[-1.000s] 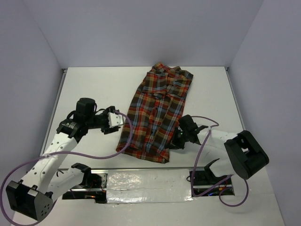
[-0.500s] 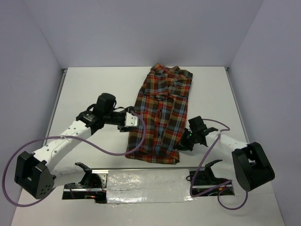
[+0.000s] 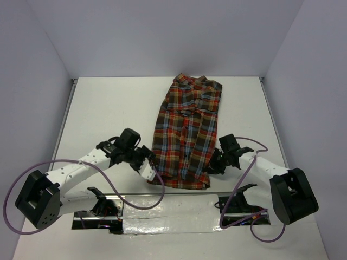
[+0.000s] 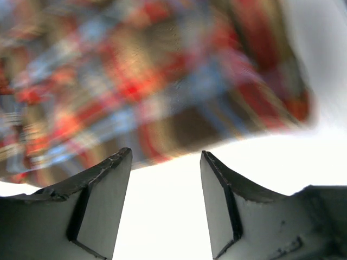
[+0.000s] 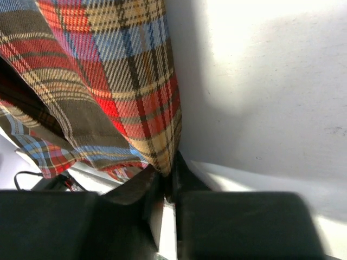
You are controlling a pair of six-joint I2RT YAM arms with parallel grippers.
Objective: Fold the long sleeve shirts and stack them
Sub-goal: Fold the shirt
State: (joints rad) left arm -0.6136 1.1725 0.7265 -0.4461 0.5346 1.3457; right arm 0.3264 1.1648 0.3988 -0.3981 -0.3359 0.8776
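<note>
My left gripper grabs its edge near the hem (image 3: 154, 163) next, opposite my right gripper, to fold the shirt evenly toward the collar.
The plaid flannel shirt (image 3: 187, 130), red-orange, brown and light blue, lies as a long narrow strip on the white table, collar at the far end. My left gripper (image 3: 150, 168) is open and empty at the shirt's near left edge; in its wrist view the blurred plaid (image 4: 141, 81) lies just beyond the fingertips (image 4: 103, 179). My right gripper (image 3: 212, 165) is shut on the shirt's right edge near the hem; its wrist view shows the plaid fold (image 5: 135, 92) pinched between the fingers (image 5: 162, 184).
A shiny foil strip (image 3: 168, 208) runs along the table's near edge between the arm bases. Purple cables (image 3: 135, 203) loop from both arms. Grey walls close the table on three sides.
My left gripper swung right and nearer, down to the shirt's near left edge. My right gripper shifted right with the shirt's edge. The shirt's lower part straightened and now lies more upright.
</note>
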